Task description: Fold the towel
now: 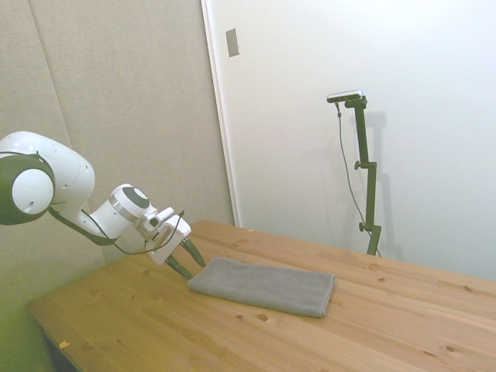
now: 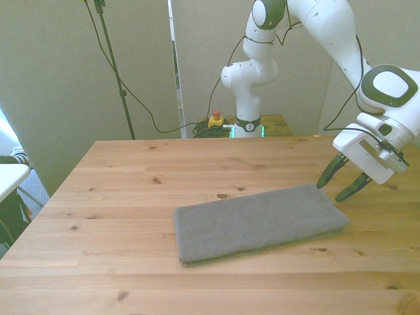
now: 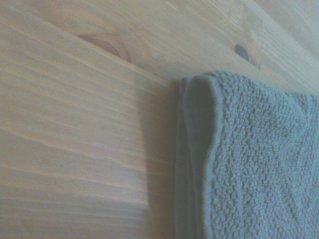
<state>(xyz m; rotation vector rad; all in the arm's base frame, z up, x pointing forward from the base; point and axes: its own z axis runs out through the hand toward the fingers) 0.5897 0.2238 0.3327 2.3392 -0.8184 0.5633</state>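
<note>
My gripper folds the towel next, pinching its short end (image 2: 333, 204), where the stacked hem edges stand up and the towel's body (image 2: 256, 225) lies flat on the tabletop.
The grey towel (image 1: 263, 285) (image 2: 259, 223) lies flat on the wooden table (image 2: 131, 197) as a long, layered rectangle. Its short end and stacked edges fill part of the wrist view (image 3: 249, 159). My gripper (image 2: 337, 186) (image 1: 187, 262) hovers just off the towel's end at the front view's right, tilted down toward it. The two dark fingers (image 2: 326, 176) stand apart, open, with nothing between them, and their tips sit close to the towel's edge.
The table's far edge in the front view lies close behind the gripper. A red and yellow button box (image 2: 214, 120) sits beyond the far edge by the robot base. White furniture (image 2: 10, 177) shows at the front view's left.
</note>
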